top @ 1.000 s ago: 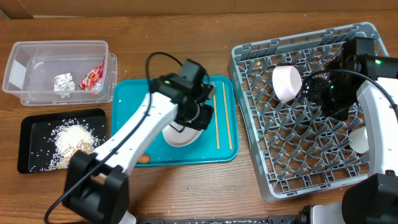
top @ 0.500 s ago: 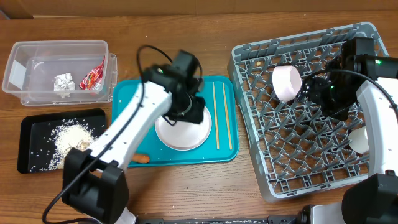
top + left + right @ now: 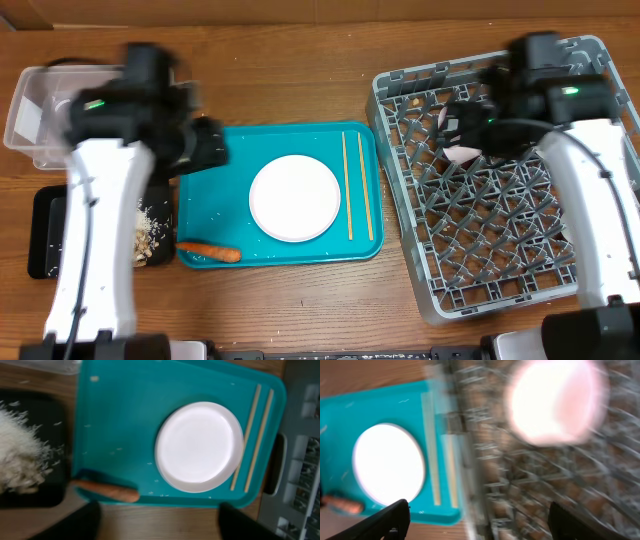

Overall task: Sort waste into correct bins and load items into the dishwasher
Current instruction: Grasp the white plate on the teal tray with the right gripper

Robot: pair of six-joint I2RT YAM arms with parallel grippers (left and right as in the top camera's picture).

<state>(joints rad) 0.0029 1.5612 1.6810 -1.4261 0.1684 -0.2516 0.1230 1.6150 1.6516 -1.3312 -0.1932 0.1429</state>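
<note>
I will next grab the plate by its rim on the chopsticks side with my right gripper. The rest of the plate will then be free to stand in the dish rack.
The round white plate lies flat on the teal serving tray, with the chopsticks side by side to its right. The orange carrot rests at the tray's front left rim. My left gripper hangs open and empty over the tray's left edge; its wrist view shows the plate and carrot beyond it. My right gripper is open above the grey dish rack, beside a pale pink bowl that my arm partly hides.
The black tray with rice sits front left, largely under my left arm. Behind it the clear tub is half hidden too. Both wrist views are blurred by motion.
My left gripper opened and let go of the plate, then swung left off it to the tray's edge. My right arm moved left across the back of the rack, over the bowl.
</note>
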